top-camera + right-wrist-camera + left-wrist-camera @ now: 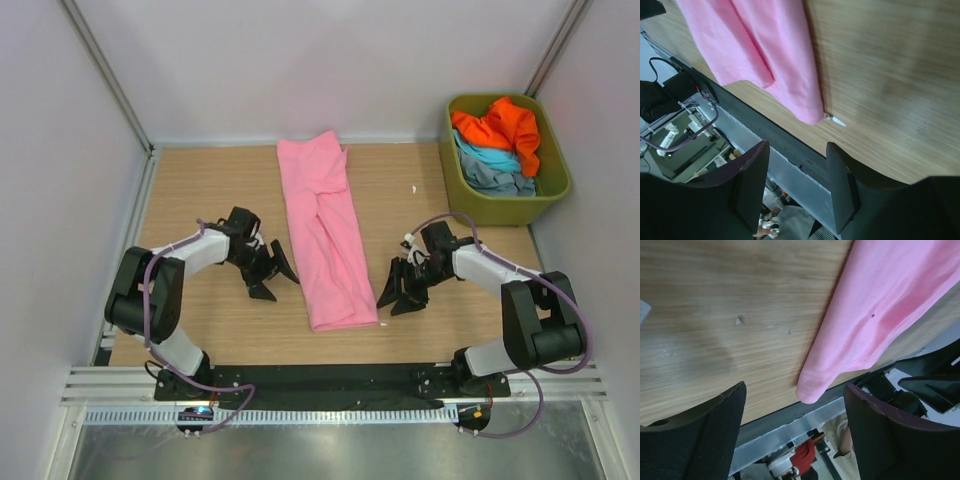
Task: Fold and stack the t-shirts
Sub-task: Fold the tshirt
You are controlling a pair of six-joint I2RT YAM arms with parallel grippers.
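Note:
The pink t-shirt's near-end corner [372,319] [811,114] is beside the small white scrap. My right gripper needs to grab it next to fold that end over the folded t-shirt.
A pink t-shirt [326,232] lies folded into a long narrow strip down the middle of the wooden table. Its near end shows in the left wrist view [880,310] and in the right wrist view [765,45]. My left gripper [272,273] is open and empty, just left of the strip's near part. My right gripper [398,292] is open and empty, just right of the strip's near end. Orange [500,125], light blue [487,157] and grey-blue [497,179] t-shirts lie bunched in the olive-green tub [505,207] at the back right.
White walls enclose the table on three sides. A black and metal rail [330,385] runs along the near edge. A small white scrap [836,120] lies on the wood by the strip's near right corner.

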